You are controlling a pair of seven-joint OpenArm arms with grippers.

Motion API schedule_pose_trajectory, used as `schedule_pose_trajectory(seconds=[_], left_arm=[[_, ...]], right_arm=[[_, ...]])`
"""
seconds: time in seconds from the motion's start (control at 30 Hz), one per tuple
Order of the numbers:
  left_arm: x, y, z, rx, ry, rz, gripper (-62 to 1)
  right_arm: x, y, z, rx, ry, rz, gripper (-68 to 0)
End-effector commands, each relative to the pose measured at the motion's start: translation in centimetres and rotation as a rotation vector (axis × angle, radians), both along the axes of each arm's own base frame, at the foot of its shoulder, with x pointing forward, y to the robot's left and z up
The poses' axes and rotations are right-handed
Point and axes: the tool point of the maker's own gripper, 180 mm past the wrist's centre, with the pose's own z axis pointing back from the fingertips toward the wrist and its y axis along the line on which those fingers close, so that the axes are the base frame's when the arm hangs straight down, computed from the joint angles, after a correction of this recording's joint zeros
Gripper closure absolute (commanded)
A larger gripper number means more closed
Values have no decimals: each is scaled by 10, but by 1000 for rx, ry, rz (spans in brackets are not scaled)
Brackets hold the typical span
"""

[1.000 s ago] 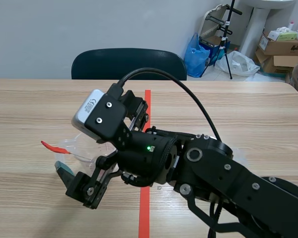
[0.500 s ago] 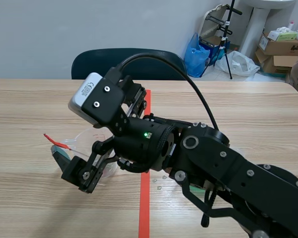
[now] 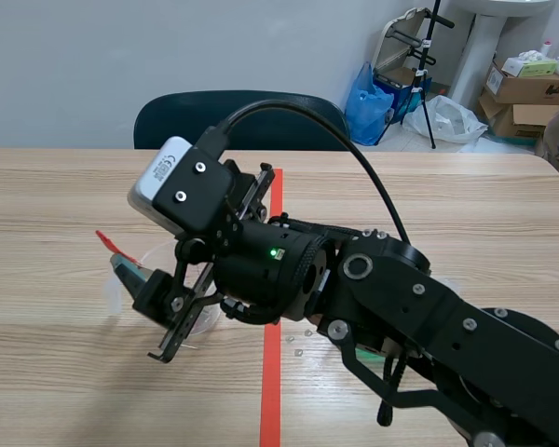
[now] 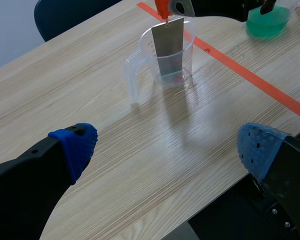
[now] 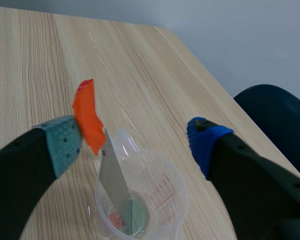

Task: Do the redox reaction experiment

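The robot's right gripper will next dip the strip into the green liquid (image 3: 369,356) for the redox reaction, so it will grab the grey strip by its orange-tagged top (image 3: 117,247).
A clear measuring cup (image 4: 162,67) stands on the wooden table, left of the red tape line. A grey metal strip (image 4: 169,45) stands tilted in it, with an orange tag (image 4: 162,7) at its top end. A little liquid shows at the cup's bottom. My right gripper (image 5: 135,140) is closing above the cup (image 5: 145,200), and the orange tag (image 5: 87,120) lies against its grey-green pad (image 5: 64,142). In the scene view the right arm reaches across the middle, and its gripper (image 3: 147,312) hides most of the cup (image 3: 135,270). My left gripper (image 4: 167,147) is open near the table's edge, holding nothing.
A clear container of green liquid (image 4: 267,22) stands beyond the tape line (image 4: 250,77), under the right arm. A dark chair (image 3: 242,116) is at the table's far side. Small drops lie on the table near the tape (image 3: 293,340).
The right gripper has risen and turned over the cup, shifting a little left. The orange tag has moved up with it.
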Motion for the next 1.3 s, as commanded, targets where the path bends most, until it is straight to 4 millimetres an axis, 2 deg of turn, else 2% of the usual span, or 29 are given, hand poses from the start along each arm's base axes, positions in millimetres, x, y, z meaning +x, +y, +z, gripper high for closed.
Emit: schedule_pose_trajectory(seconds=[0.0,0.27,0.47,1.07,1.27], left_arm=[[3,-4,7,-19,-28,-3,-595],[3,-4,7,-18,-28,-2,-595],[3,-4,7,-18,-27,-2,-595],[3,-4,7,-18,-28,-2,-595],[3,-4,7,-18,-28,-2,-595]], right_arm=[[4,2,17,34,-36,7,-327],[4,2,17,33,-36,7,-114],[4,2,18,37,-38,8,-25],[5,2,20,47,-36,6,-18],[13,-1,27,53,-38,-12,-18]])
